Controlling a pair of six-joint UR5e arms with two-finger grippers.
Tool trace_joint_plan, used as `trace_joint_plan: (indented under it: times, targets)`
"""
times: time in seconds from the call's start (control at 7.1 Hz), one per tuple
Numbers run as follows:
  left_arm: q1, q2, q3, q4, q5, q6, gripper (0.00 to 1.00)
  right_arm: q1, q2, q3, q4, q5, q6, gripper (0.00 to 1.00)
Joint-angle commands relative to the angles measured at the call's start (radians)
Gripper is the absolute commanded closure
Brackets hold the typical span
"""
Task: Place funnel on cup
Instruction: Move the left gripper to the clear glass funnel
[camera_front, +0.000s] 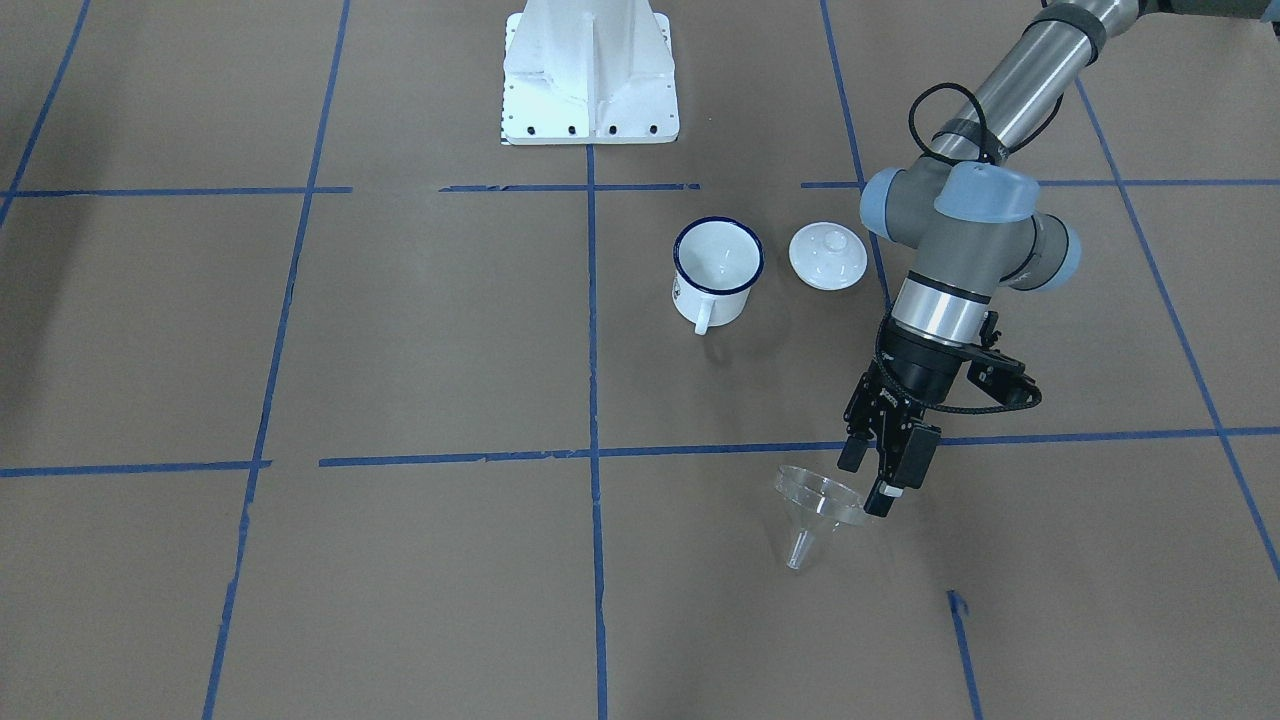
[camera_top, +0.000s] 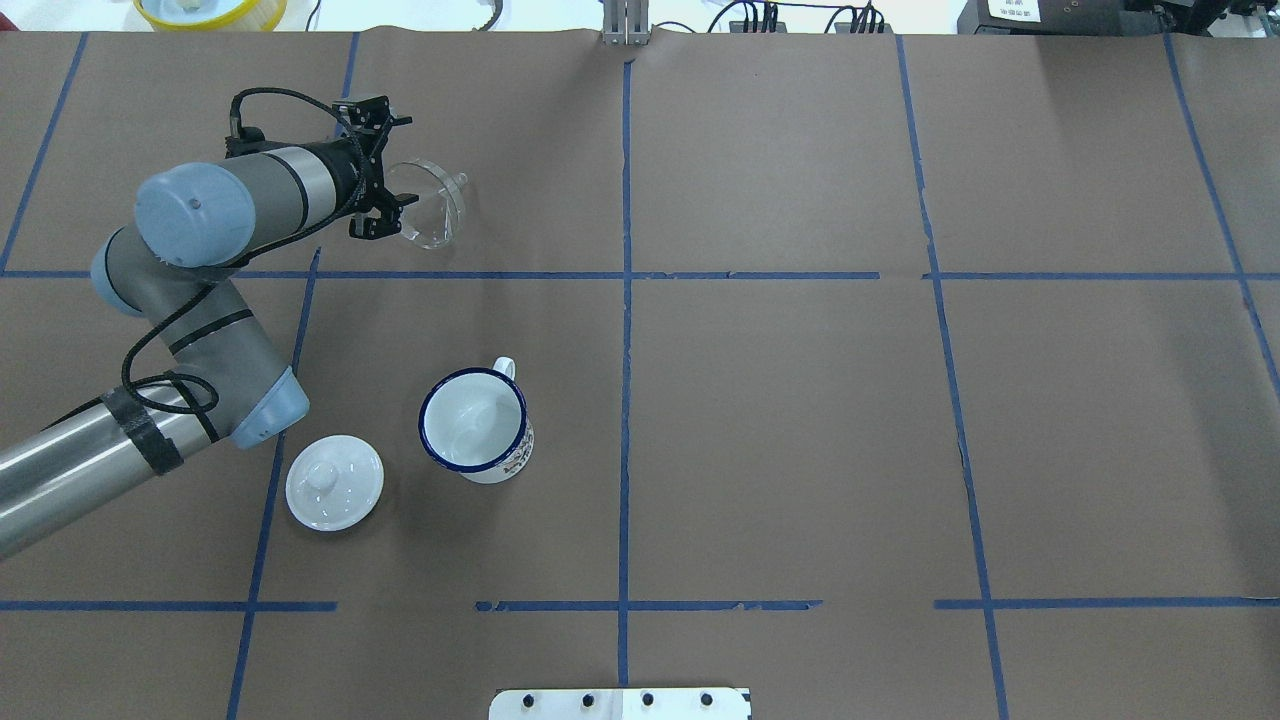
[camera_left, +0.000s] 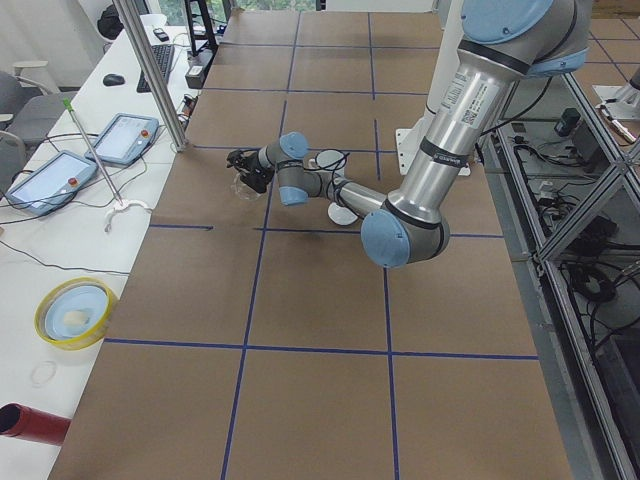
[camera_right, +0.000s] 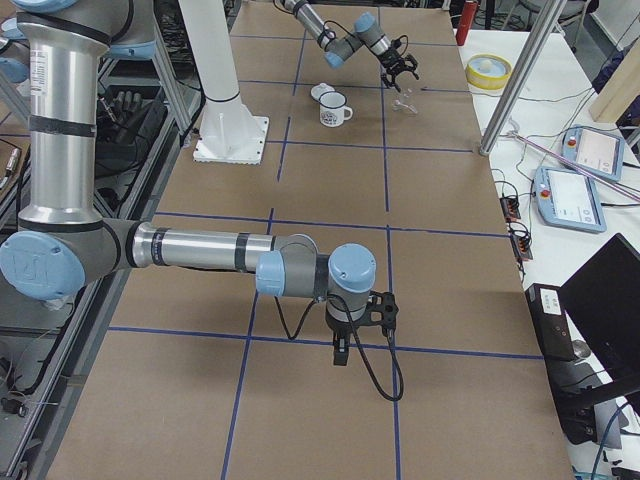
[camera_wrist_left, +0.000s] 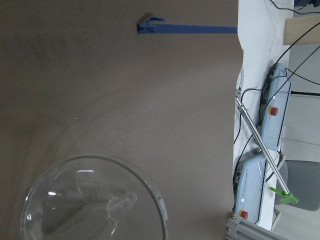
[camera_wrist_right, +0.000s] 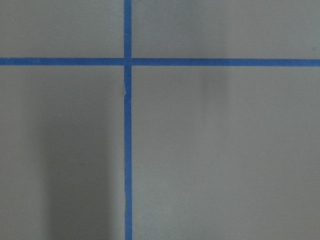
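The clear funnel needs to go onto the cup (camera_front: 717, 270), so my left gripper will next grip the funnel by its wide rim (camera_front: 849, 504).
The clear funnel (camera_front: 812, 507) lies tilted on the brown table, spout pointing away from the robot; it also shows in the overhead view (camera_top: 428, 205) and fills the lower left of the left wrist view (camera_wrist_left: 95, 200). My left gripper (camera_front: 868, 480) is open, its fingers either side of the funnel's rim. The white cup (camera_front: 717, 270) with a dark blue rim stands upright and empty nearer the robot base (camera_top: 475, 420). My right gripper (camera_right: 340, 352) hangs wide open over bare table far off.
A round white lid with a knob (camera_front: 828, 256) lies beside the cup, under the left arm's elbow (camera_top: 334, 481). The robot's white base (camera_front: 590, 80) stands at the table's near edge. A yellow bowl (camera_top: 210, 10) sits beyond the far edge.
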Motion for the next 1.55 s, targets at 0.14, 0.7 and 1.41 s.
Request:
trace_joint_plan:
  times: [0.14, 0.7, 1.41]
  targets:
    - [0.001, -0.013, 0.031, -0.011, 0.0, 0.001, 0.29, 0.0, 0.0, 0.0, 0.0, 0.0, 0.0, 0.0]
    - [0.002, -0.021, 0.043, -0.022, 0.002, 0.001, 0.93, 0.0, 0.0, 0.0, 0.0, 0.0, 0.0, 0.0]
    - [-0.076, -0.019, -0.174, 0.211, -0.198, 0.051, 1.0, 0.0, 0.0, 0.001, 0.0, 0.0, 0.0, 0.0]
